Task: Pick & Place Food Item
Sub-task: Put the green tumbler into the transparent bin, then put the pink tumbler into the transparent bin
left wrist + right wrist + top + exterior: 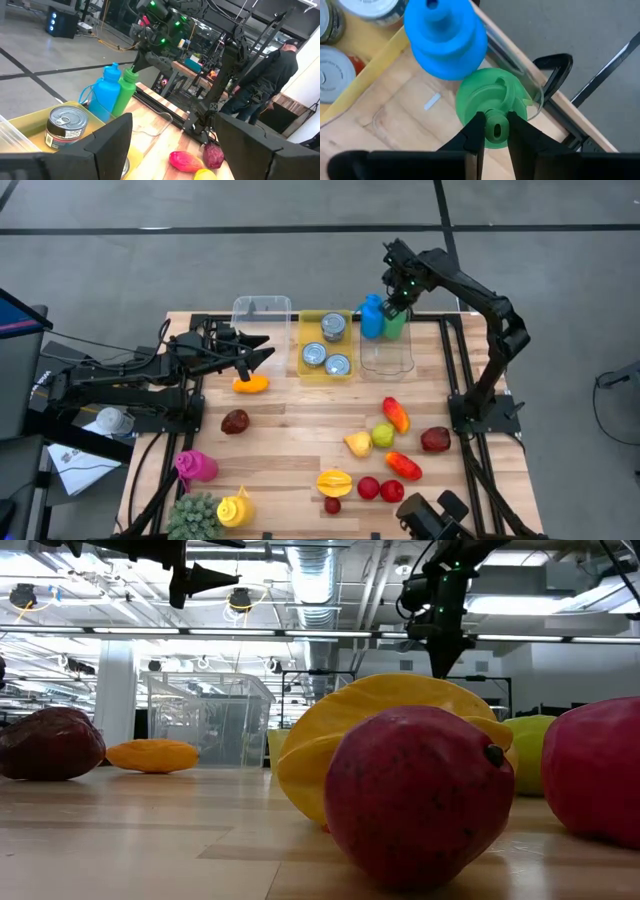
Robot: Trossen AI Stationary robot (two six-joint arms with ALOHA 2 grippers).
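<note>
The green bottle (394, 329) is upright with its lower end inside the clear bin and would stay there, so my right gripper should release it now.
A green bottle (492, 107) stands upright in the far corner of a clear bin (388, 358), beside a blue bottle (445, 37). My right gripper (496, 131) is above the green bottle, pointing steeply down and shut on its top. My left gripper (262, 350) hangs open and level over the table's left part, above an orange food item (250, 384) lying on the wood; nothing is between its fingers (112, 142). Whether the green bottle's base rests on the bin floor cannot be seen. My right gripper pinches the small spout on the green bottle's cap (496, 125) between its two fingers. The fingers come from above, pointing steeply down. The bottle hangs upright below them, inside the clear bin and close against the blue bottle.
A yellow bin (304, 340) with three cans stands left of the clear bin; another clear bin (262, 310) sits farther left. Several fruits (385, 435) lie on the near right, a dark red one (235, 421) on the left. A person (265, 75) stands beyond the table.
</note>
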